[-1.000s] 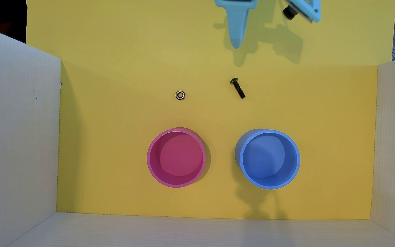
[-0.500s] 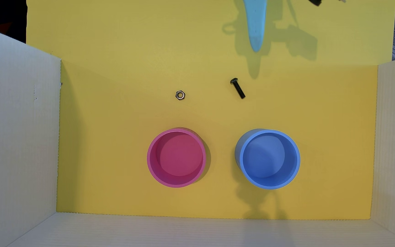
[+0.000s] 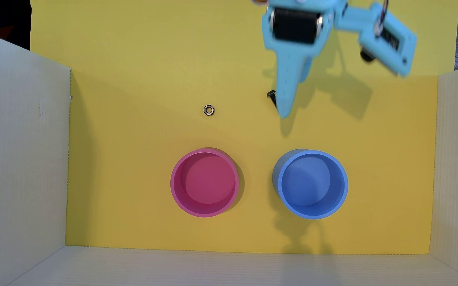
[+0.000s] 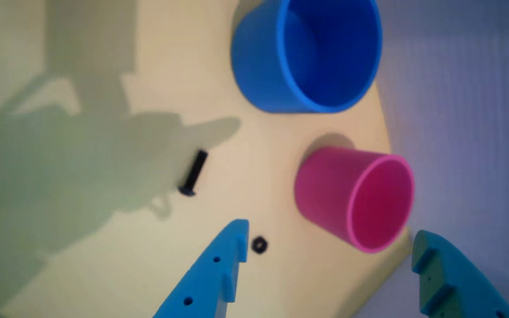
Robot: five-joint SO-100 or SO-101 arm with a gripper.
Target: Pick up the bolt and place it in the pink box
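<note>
The gripper should next grab the small black bolt's body to place the bolt [image 3: 271,94] in the pink cup.
The small black bolt [image 3: 271,94] lies on the yellow mat; overhead only its head and the upper part of its shaft show, because a light-blue finger covers the rest. My gripper [image 3: 292,100] reaches down from the top edge, blurred by motion, and its shadow falls apart from it. In the wrist view the gripper [image 4: 329,233] is open with nothing between its fingers. The bolt [image 4: 194,173] lies whole there, up and left of the left fingertip and outside the jaws. The pink cup [image 3: 208,181] stands upright and empty lower on the mat, and it appears beyond the fingers in the wrist view [image 4: 325,190].
A silver hex nut [image 3: 209,110] lies left of the bolt and sits close by the left fingertip in the wrist view [image 4: 259,244]. An empty blue round cup [image 3: 312,184] stands right of the pink one. Cardboard walls [image 3: 21,165] close in the left, right and near sides.
The gripper has swung down from the top edge into the scene, and its long finger now overlaps the bolt's shaft overhead. The bolt, nut and cups have not moved.
</note>
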